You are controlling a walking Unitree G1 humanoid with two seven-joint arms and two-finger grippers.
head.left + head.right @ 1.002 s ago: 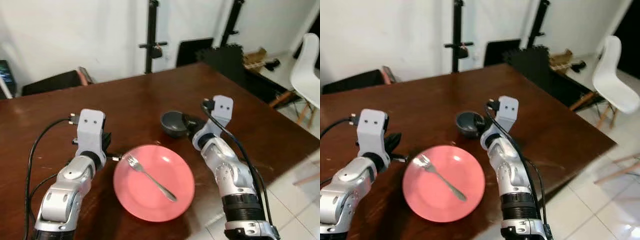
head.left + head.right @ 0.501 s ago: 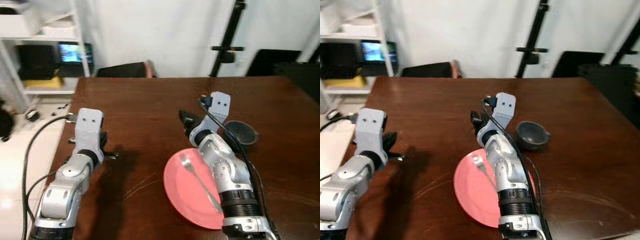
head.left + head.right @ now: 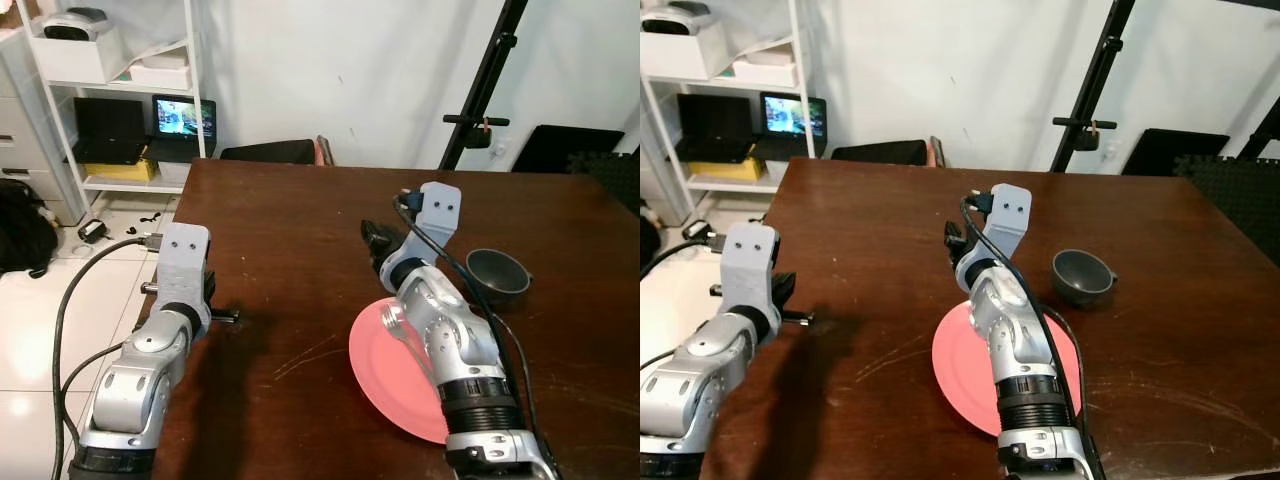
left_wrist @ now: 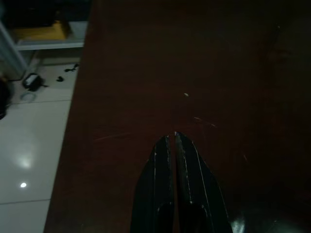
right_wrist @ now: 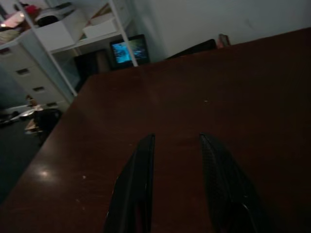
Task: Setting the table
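Note:
The silver fork's pointed teeth lie bare on the pink plate, so the right gripper should next grab the fork by its slim handle (image 3: 416,357).
A pink plate (image 3: 385,385) lies near the front edge of the brown wooden table (image 3: 290,220), partly behind my right arm. A silver fork (image 3: 396,324) rests on it. A dark grey bowl (image 3: 498,272) sits just beyond the plate to the right. My right gripper (image 5: 177,139) is open and empty, hovering over bare table past the plate's far edge and left of the bowl. Near the table's left edge my left gripper (image 4: 174,137) is shut on nothing, low over the wood.
A white shelf unit (image 3: 120,90) with a laptop and a small screen stands at the back left. A black bag (image 3: 20,225) lies on the white tiled floor beside it. A black stand (image 3: 480,110) and a dark chair back (image 3: 270,152) are behind the table.
The camera has swung left, so plate, fork and bowl now lie to the right. The shelf and floor have come into view. Both arms hold much the same pose.

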